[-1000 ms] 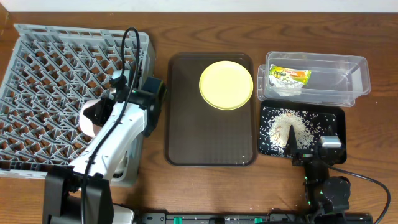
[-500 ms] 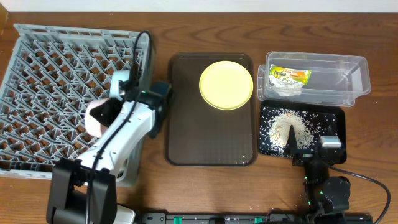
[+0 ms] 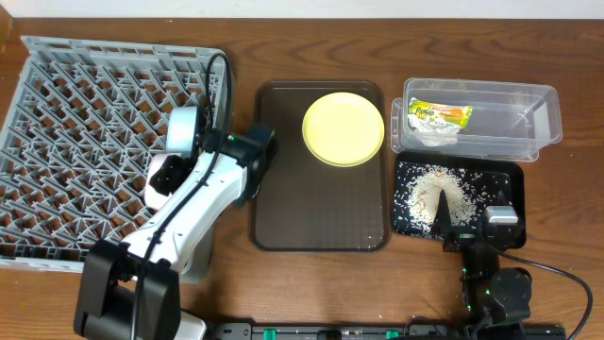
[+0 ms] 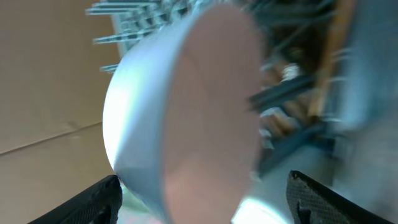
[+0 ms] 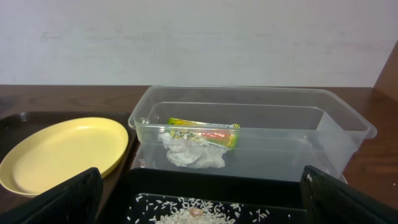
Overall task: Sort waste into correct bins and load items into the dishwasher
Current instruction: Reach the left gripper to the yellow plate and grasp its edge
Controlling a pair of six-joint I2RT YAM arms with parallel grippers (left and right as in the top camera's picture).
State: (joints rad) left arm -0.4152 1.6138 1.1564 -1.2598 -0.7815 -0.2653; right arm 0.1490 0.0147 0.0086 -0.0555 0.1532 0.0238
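Note:
The yellow plate needs to stand between pegs. I will pinch the yellow plate's rim facing the rack [image 3: 85, 113] with my left gripper next.
The grey dishwasher rack [image 3: 85, 113] fills the left of the table. My left gripper [image 3: 177, 178] [image 4: 204, 186] is at its right edge, jaws wide open. A white bowl [image 4: 149, 124] [image 3: 160, 181] stands on its side between them, with rack pegs behind it. What looks like a light blue bowl [image 3: 182, 129] stands just beyond. The yellow plate [image 3: 343, 128] [image 5: 62, 152] lies on the brown tray [image 3: 302, 208]. The clear tub [image 3: 528, 123] holds the wrapper [image 3: 440, 114] [image 5: 202, 132] and a whitish scrap [image 5: 193, 155]. Rice [image 3: 434, 189] lies in the black tray [image 3: 505, 179]. My right gripper [image 3: 444, 212] [image 5: 199, 180] stands open and empty at that tray's near edge.
The brown serving tray sits between the rack and the two bins. The clear tub's wall [image 5: 249, 99] rises right behind the black tray. Bare wooden table [image 3: 236, 57] runs along the far edge.
My left gripper has gone from shut on the white bowl to wide open. The left arm has shifted to the right along the rack's edge. The right arm has not moved.

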